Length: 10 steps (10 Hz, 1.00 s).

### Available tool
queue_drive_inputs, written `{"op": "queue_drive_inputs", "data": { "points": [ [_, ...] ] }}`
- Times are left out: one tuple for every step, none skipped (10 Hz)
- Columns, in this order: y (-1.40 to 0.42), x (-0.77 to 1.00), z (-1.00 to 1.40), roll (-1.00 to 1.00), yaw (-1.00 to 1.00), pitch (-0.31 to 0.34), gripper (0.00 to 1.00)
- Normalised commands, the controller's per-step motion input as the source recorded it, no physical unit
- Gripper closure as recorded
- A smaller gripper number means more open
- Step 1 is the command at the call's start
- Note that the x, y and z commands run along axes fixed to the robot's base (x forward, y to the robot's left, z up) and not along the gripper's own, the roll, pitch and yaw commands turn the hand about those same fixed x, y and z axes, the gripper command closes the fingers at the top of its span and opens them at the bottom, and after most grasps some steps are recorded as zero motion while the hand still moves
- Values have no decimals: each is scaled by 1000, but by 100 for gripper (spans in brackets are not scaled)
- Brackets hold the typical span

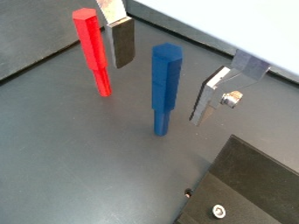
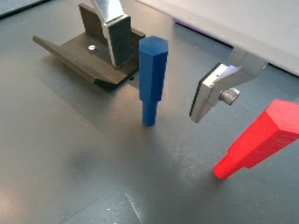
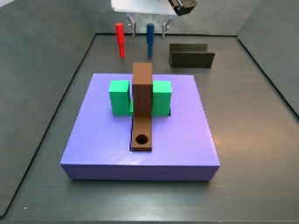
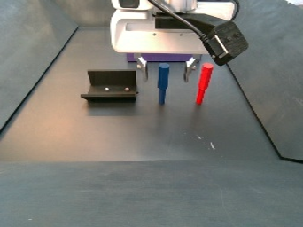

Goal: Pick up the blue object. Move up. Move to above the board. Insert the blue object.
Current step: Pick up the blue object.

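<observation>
I need to put the blue peg into the board (image 3: 142, 105), so I need to grab the peg by its upper part (image 3: 149, 28) with my gripper next.
The blue object (image 1: 165, 90) is a slim blue peg standing upright on the dark floor; it shows in both wrist views (image 2: 152, 79) and both side views (image 3: 149, 35) (image 4: 162, 83). My gripper (image 1: 163, 72) is open and straddles the peg's upper part, one finger on each side, neither touching it; it also shows in a wrist view (image 2: 163, 72). In the side views the gripper (image 4: 164, 69) hangs low at the far end of the floor. The board (image 3: 142, 105) is a brown plank with a black hole, passing through a green block (image 3: 119, 98).
A red peg (image 1: 93, 51) stands upright just beside the blue one, outside one finger (image 2: 260, 140) (image 4: 203, 82). The fixture (image 2: 86, 56) stands on the other side (image 4: 109, 86) (image 3: 191, 57). The board rests on a large purple-blue slab (image 3: 105, 140). Grey walls enclose the floor.
</observation>
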Motion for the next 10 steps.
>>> {"op": "queue_drive_inputs", "data": {
  "points": [
    [6,0,-71,64,0,0,0],
    [0,0,-6,46,0,0,0],
    [0,0,0,0,0,0,0],
    [0,0,0,0,0,0,100],
    [0,0,0,0,0,0,100],
    [0,0,0,0,0,0,100],
    [0,0,0,0,0,0,100],
    [0,0,0,0,0,0,100],
    [0,0,0,0,0,0,100],
    [0,0,0,0,0,0,100]
  ]
}}
